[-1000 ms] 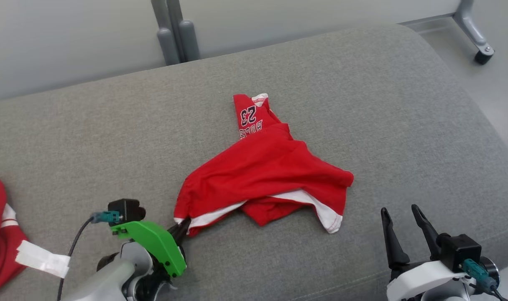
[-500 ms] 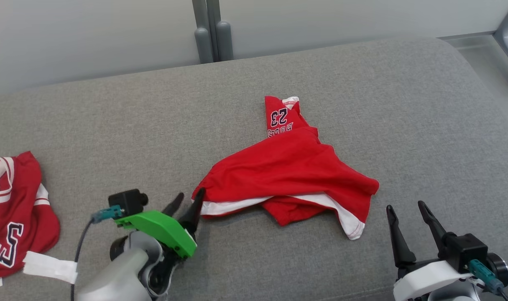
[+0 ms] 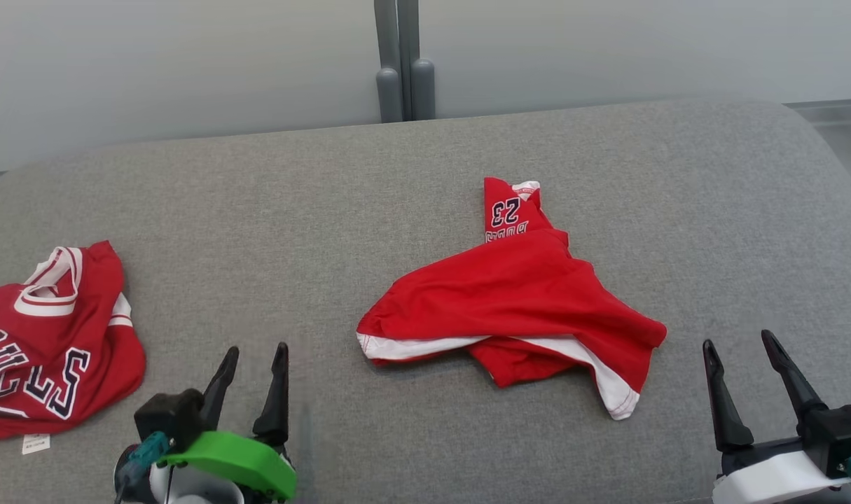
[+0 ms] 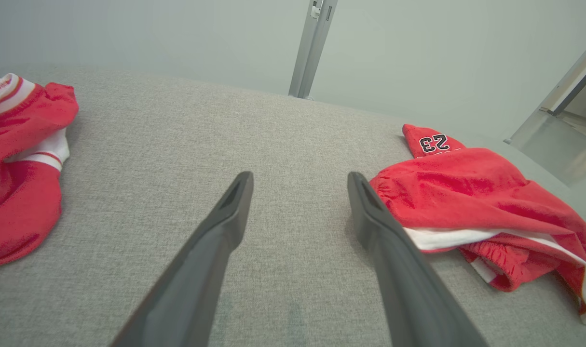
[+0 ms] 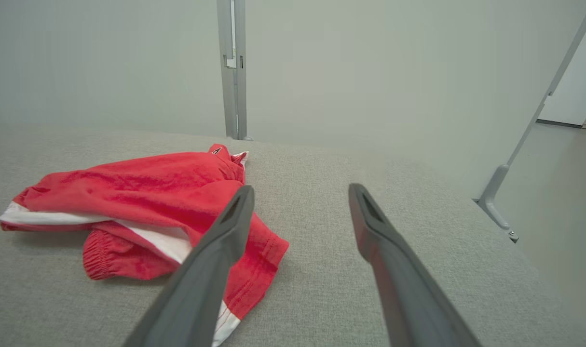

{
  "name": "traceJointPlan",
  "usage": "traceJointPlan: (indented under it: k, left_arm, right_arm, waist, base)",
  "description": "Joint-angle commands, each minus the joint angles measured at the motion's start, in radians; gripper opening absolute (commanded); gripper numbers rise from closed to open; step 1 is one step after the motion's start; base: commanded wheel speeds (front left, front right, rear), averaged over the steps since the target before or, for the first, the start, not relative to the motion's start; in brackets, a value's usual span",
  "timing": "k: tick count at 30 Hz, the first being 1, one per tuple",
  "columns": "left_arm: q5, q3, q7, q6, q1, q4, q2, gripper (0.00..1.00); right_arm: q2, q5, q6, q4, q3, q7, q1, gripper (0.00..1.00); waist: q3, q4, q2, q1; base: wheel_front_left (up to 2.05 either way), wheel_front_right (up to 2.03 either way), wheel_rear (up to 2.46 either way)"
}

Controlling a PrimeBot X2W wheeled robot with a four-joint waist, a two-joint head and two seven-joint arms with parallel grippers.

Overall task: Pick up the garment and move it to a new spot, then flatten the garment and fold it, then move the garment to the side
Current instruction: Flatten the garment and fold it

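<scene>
Next, my left gripper pinches the shorts (image 3: 520,301) by their white-edged waistband corner (image 3: 370,343), since its edge stands off the couch while the rest lies slack.
Red shorts (image 3: 520,301) with white trim and a "23" print lie crumpled on the grey couch (image 3: 397,182), right of middle. The left wrist view has the shorts (image 4: 471,193) to the right of my fingers; the right wrist view has the shorts (image 5: 138,202) to the left. My left gripper (image 3: 256,348) stands open near the front edge, well left of the shorts and clear of them. My right gripper (image 3: 739,341) is open too, just right of the shorts' lower corner, holding nothing.
A second red jersey (image 3: 47,336) with dark lettering lies bunched at the couch's left end, and the left wrist view catches that jersey (image 4: 18,159) at its left. A grey post (image 3: 397,63) rises behind the couch against the pale wall. A metal frame leg (image 5: 500,202) stands on the floor to the right.
My left gripper has let go of the shorts' white-trimmed corner, opened and drawn back to the left. The camera has turned left, bringing the other jersey into view. The shorts lie still.
</scene>
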Motion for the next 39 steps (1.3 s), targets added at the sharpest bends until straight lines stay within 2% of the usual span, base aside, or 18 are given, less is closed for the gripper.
traceJointPlan:
  k: [1, 7, 15, 23, 39]
  left_arm:
    - [0.042, 0.031, 0.0, -0.006, 0.031, -0.021, -0.009, 1.0]
    - [0.248, 0.151, 0.0, -0.042, 0.137, -0.078, -0.034, 1.0]
    - [0.342, 0.24, 0.0, -0.084, 0.21, -0.114, -0.056, 1.0]
    - [0.333, 0.249, -0.001, -0.093, 0.235, -0.133, -0.038, 1.0]
    - [0.315, 0.229, -0.001, -0.094, 0.22, -0.162, -0.021, 1.0]
  right_arm:
    - [-0.003, -0.007, 0.0, -0.01, -0.006, -0.003, 0.012, 1.0]
    - [-0.011, -0.027, 0.0, -0.011, -0.023, -0.003, 0.035, 1.0]
    - [0.019, -0.043, 0.0, 0.006, -0.052, -0.003, 0.047, 1.0]
    - [0.048, -0.038, 0.0, 0.073, -0.083, -0.003, 0.063, 1.0]
    - [0.059, -0.031, 0.0, 0.077, -0.075, -0.003, 0.033, 1.0]
  waist:
    - [-0.012, 0.016, 0.0, 0.0]
    - [-0.025, 0.039, 0.0, 0.0]
    - [-0.029, 0.054, 0.0, 0.0]
    - [-0.023, 0.057, 0.0, 0.0]
    - [-0.022, 0.043, 0.0, 0.0]
  base:
    - [0.0, 0.0, 0.0]
    - [0.0, 0.0, 0.0]
    - [0.0, 0.0, 0.0]
    - [0.0, 0.0, 0.0]
    - [0.0, 0.0, 0.0]
